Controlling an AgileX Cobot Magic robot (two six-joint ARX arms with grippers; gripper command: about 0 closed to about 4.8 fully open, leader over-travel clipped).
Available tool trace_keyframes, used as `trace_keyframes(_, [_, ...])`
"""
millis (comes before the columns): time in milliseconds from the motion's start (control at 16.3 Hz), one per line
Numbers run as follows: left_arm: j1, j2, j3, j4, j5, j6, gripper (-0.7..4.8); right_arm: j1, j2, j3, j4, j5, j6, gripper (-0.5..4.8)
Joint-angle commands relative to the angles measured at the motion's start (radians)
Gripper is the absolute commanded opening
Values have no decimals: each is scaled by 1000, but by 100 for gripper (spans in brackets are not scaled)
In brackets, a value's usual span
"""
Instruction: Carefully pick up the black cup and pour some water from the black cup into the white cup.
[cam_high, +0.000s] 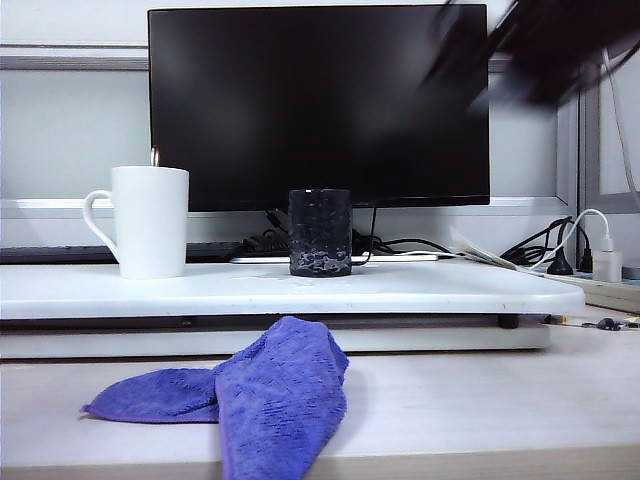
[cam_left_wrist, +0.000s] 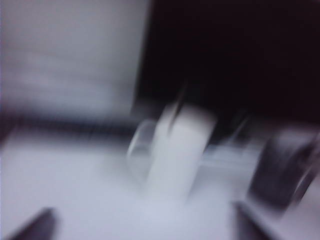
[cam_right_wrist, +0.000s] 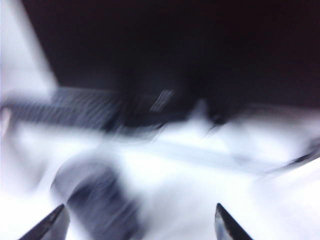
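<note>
I will grab the side handle of the black cup with my right gripper next. Then I can pour some water into the white cup (cam_high: 150, 222).
The black cup (cam_high: 320, 232) stands upright mid-platform, and the white cup (cam_high: 150, 222) stands to its left with its handle pointing left. The dark glass hides any water. My right arm (cam_high: 540, 45) is a dark blur high at the upper right, well above both cups. In the blurred right wrist view my right gripper (cam_right_wrist: 139, 225) is open, and the black cup (cam_right_wrist: 100, 200) lies ahead of it near one fingertip (cam_right_wrist: 52, 225). My left gripper (cam_left_wrist: 142, 225) is open too, facing the white cup (cam_left_wrist: 177, 150) with the black cup (cam_left_wrist: 280, 172) off to one side.
The cups stand on a raised white platform (cam_high: 450, 285) in front of a black monitor (cam_high: 320, 100). A blue cloth (cam_high: 260, 390) lies on the desk below the platform's front edge. Cables, plugs and a power strip (cam_high: 590, 265) sit at the right rear.
</note>
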Motion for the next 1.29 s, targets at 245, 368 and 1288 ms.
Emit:
trace_keyframes(245, [2,340,378,-13,44,42,468,8,152,11,85,27,-63,377])
trace_keyframes(368, [1,641,568,5,145,39,479,9,163,12,86,34,-72,377])
trace_keyframes(1288, [-269,1284,678,206,145,92,479,116,439,219,147,108,-72,362])
